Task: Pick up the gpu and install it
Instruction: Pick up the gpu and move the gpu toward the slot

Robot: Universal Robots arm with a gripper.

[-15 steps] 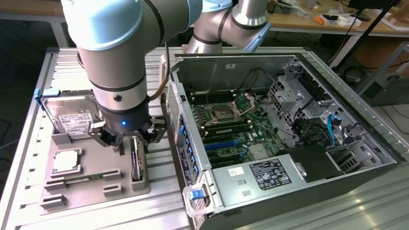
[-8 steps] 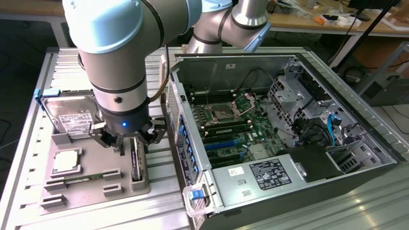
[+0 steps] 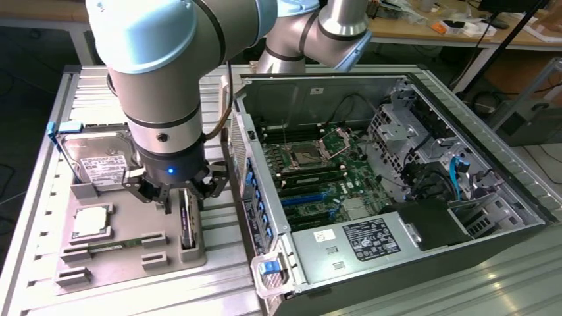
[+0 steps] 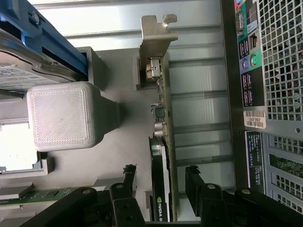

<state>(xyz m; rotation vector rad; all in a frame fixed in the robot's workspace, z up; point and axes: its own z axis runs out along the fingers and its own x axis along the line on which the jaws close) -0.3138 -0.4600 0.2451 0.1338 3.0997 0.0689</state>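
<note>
I should close my gripper now, and it would hold the GPU (image 4: 164, 142). My fingers reach down both sides of its dark cover, above the grey tray (image 4: 124, 146).
The gpu (image 3: 187, 222) is a thin dark card standing on edge in a slot of the grey holder tray (image 3: 131, 227), just beside the computer case. In the wrist view the gpu (image 4: 164, 142) runs lengthwise, with its pale metal bracket (image 4: 156, 35) at the far end. My gripper (image 3: 180, 195) hangs directly over the card. It is open, and in the wrist view the gripper (image 4: 160, 174) straddles the card. One of its black fingers (image 4: 127, 182) stands on each side, the other (image 4: 195, 182) opposite, both with a small gap to the card.
The open computer case (image 3: 439, 105) lies at the exterior view's right, its motherboard (image 3: 316, 178) exposed. The tray also carries a silver hard drive (image 3: 97, 161), a CPU (image 3: 91, 222) and a green memory stick (image 3: 110, 249). A grey tray block (image 4: 61, 116) rises close to the card.
</note>
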